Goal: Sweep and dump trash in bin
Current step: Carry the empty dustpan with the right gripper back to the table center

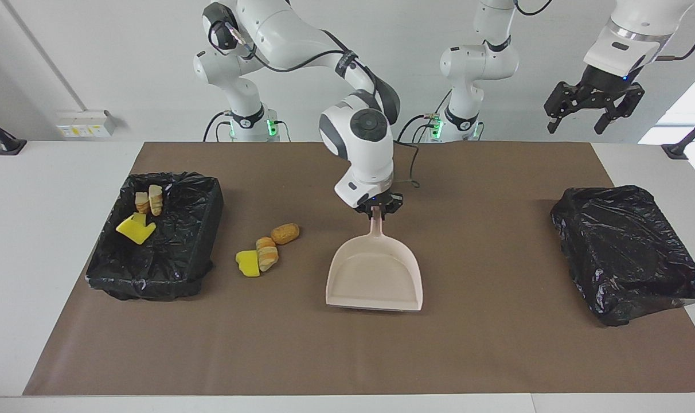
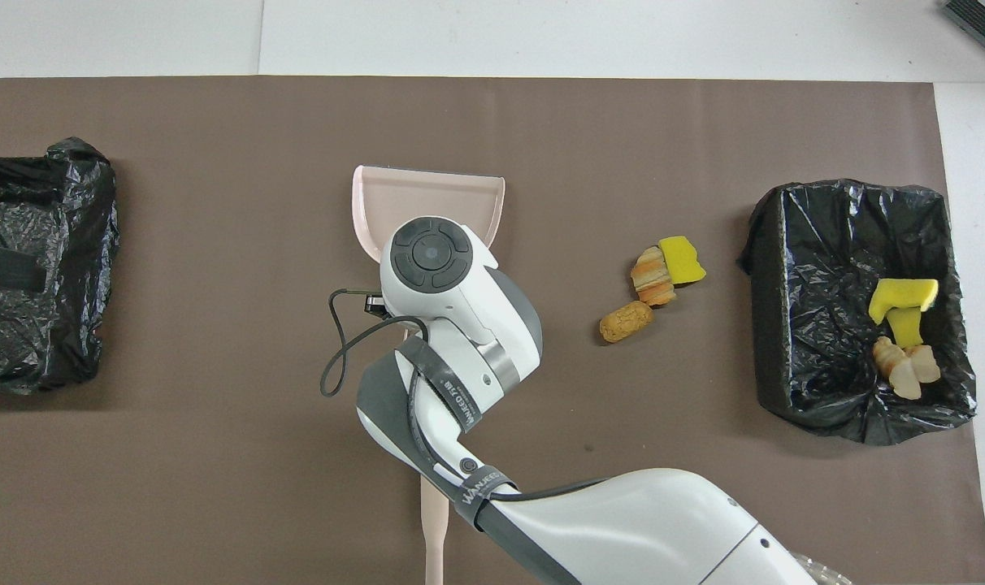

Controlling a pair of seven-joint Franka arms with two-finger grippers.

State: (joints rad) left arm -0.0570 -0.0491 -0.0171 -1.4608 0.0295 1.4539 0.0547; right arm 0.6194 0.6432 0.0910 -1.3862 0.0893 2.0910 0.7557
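The pink dustpan (image 2: pixel 428 200) is flat and close over the brown mat in the overhead view and would stay lying there, so the robot's right gripper needs to open.
A pale pink dustpan (image 1: pixel 375 275) lies flat mid-table, mouth away from the robots; it also shows in the overhead view (image 2: pixel 427 195). My right gripper (image 1: pixel 377 210) is shut on its handle; in the overhead view the wrist hides the gripper. Three pieces of trash lie between dustpan and bin: a yellow sponge chunk (image 1: pixel 247 264) (image 2: pixel 681 260), a striped bread lump (image 1: pixel 266 253) (image 2: pixel 652 276) and a brown lump (image 1: pixel 285 233) (image 2: pixel 626 322). The black-lined bin (image 1: pixel 207 198) (image 2: pixel 773 268) at the right arm's end holds yellow chunks (image 1: pixel 135 228) and bread lumps (image 1: pixel 150 200). My left gripper (image 1: pixel 581 119) waits open, raised.
A second box wrapped in a black bag (image 1: pixel 628 252) (image 2: pixel 37 260) sits at the left arm's end of the brown mat. A pink stick-like handle (image 2: pixel 433 528) shows at the overhead view's bottom edge, partly under the right arm.
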